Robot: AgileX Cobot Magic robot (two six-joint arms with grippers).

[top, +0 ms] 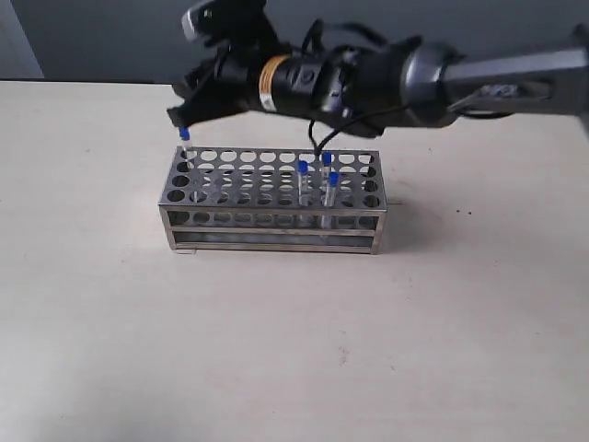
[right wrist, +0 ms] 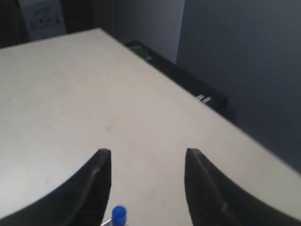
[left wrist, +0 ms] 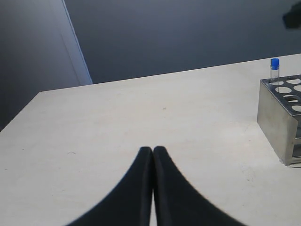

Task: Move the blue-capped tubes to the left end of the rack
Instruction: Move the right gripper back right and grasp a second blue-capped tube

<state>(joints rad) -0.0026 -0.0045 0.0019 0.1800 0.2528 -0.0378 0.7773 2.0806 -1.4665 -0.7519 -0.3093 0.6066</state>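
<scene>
The rack closes around the tube's lower body, so the robot's right gripper should next grab the next blue-capped tube by its end with the cap (top: 333, 179).
The steel rack (top: 272, 201) stands mid-table. One blue-capped tube (top: 184, 138) stands in the far-left corner hole, and it also shows in the left wrist view as a blue-capped tube (left wrist: 274, 69) at the rack's (left wrist: 278, 117) corner. Three more tubes (top: 303, 180) (top: 326, 164) (top: 333, 184) stand toward the right end. My right gripper (top: 184, 118) hovers just above the corner tube, open; the tube's cap (right wrist: 119, 214) lies beside one finger (right wrist: 94, 183), not gripped. My left gripper (left wrist: 153, 149) is shut and empty over bare table left of the rack, out of the exterior view.
The right arm (top: 368, 78) reaches across above the rack from the right. The beige table (top: 294, 350) extends all round the rack; its far edge (right wrist: 207, 106) meets a dark wall.
</scene>
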